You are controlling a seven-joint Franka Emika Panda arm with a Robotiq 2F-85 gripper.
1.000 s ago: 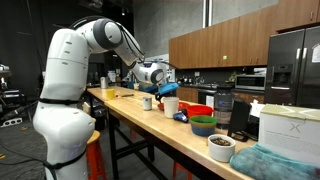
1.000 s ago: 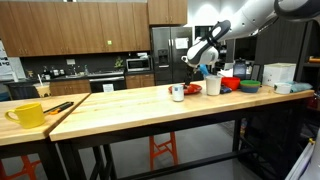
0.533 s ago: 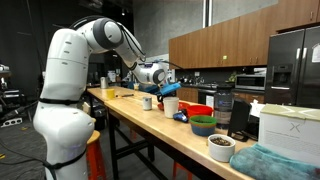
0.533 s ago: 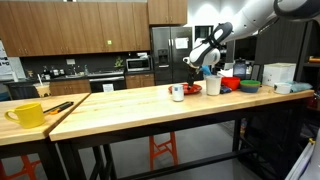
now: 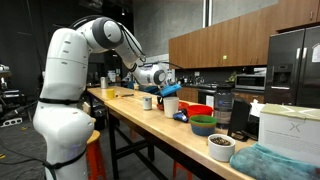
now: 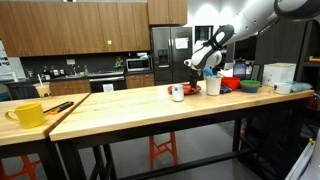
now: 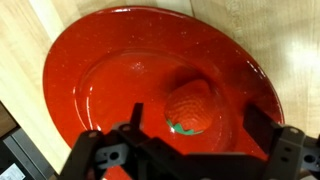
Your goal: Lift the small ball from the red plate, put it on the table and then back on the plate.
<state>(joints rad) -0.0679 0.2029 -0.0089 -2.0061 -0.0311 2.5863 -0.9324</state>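
Note:
The open fingers of my gripper reach down level with the sides of the strawberry point(image 7: 190, 107) in the wrist view. My gripper would catch the strawberry if it closed now, so it is time to close.
In the wrist view the red plate point(image 7: 110, 70) fills the frame on the light wooden table point(image 7: 295, 40). A small red, textured strawberry with a green leaf tip point(image 7: 192, 108) lies on the plate, right of its centre. My gripper point(image 7: 198, 128) is open above the plate, with one dark finger on each side of the strawberry and neither touching it. In both exterior views the gripper point(image 5: 160, 84) point(image 6: 194, 66) hangs over the plate point(image 6: 192, 90) on the table point(image 6: 130, 105), which also shows from the other side point(image 5: 135, 115).
A white cup point(image 6: 212, 86) stands right by the plate, with a small mug point(image 6: 177, 93) in front. A red bowl point(image 5: 198, 111), a green bowl point(image 5: 203, 126), a white box point(image 5: 285, 125) and a teal cloth point(image 5: 285, 163) crowd one end of the table. A yellow mug point(image 6: 27, 114) stands at the other end.
The arm has shifted slightly over the plate. The gripper stays open and the strawberry has not moved.

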